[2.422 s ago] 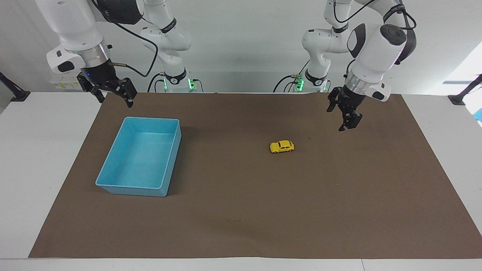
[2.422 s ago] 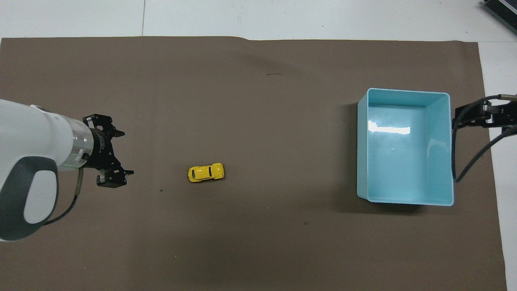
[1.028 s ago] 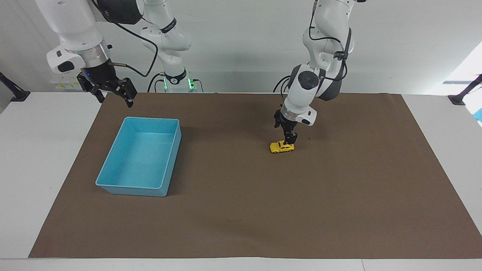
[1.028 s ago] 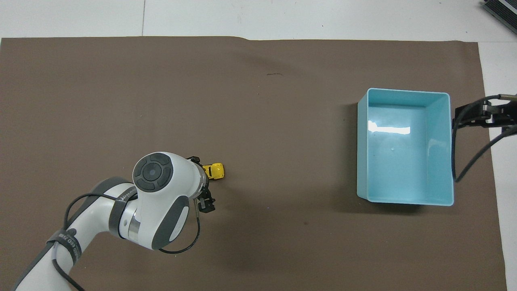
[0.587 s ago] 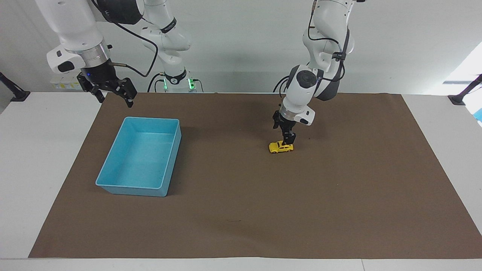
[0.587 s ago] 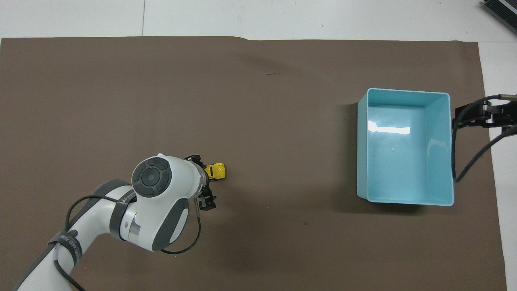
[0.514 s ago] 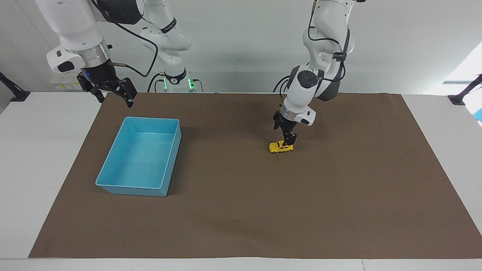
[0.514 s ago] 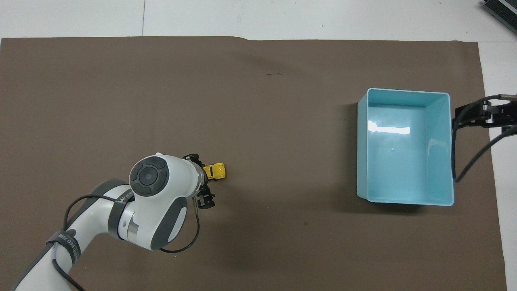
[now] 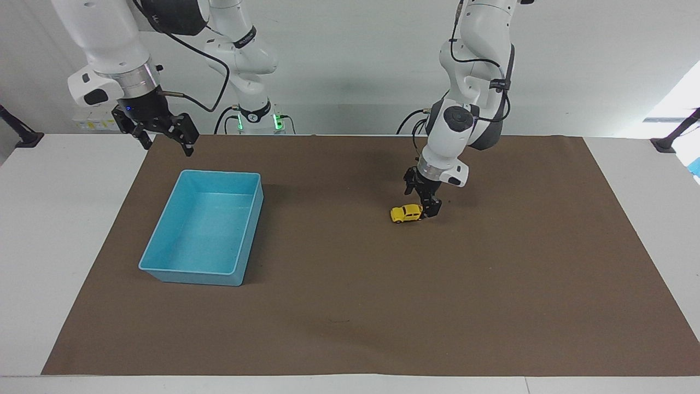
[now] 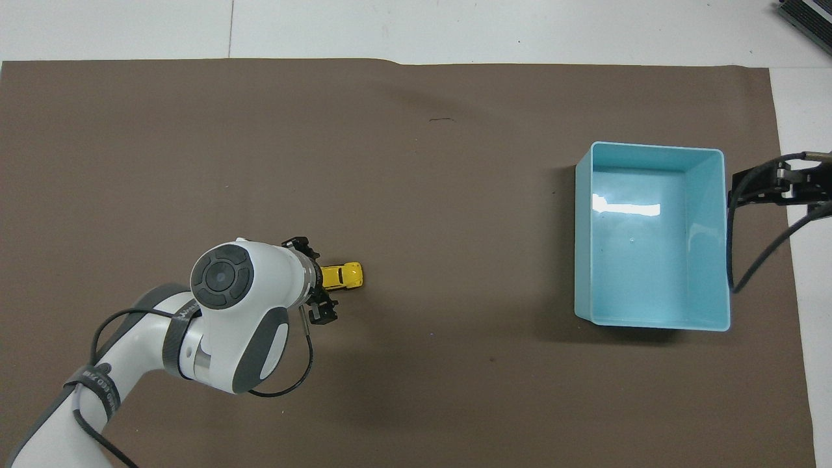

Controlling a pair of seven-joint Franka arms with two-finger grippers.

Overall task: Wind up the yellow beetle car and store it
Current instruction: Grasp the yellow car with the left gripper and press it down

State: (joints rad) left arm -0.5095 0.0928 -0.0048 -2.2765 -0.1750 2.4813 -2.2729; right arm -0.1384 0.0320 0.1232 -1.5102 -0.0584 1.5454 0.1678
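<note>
The left gripper grabs the yellow beetle car by its rear end next, leaving its front end free to wind the car up.
The yellow beetle car stands on its wheels on the brown mat, lengthwise along the table. My left gripper is down at mat level at the car's end that faces the left arm's side, open, with one finger on each side of that end. I cannot tell whether the fingers touch the car. The light blue bin sits toward the right arm's end. My right gripper waits open in the air by the bin's corner nearest the robots.
The brown mat covers most of the white table. Wide bare mat lies between the car and the bin. The right arm's cable hangs beside the bin's outer wall.
My left gripper has slid from over the car's roof toward the left arm's end and sunk lower, now straddling the car's end. The car has shifted slightly. The right arm has not moved.
</note>
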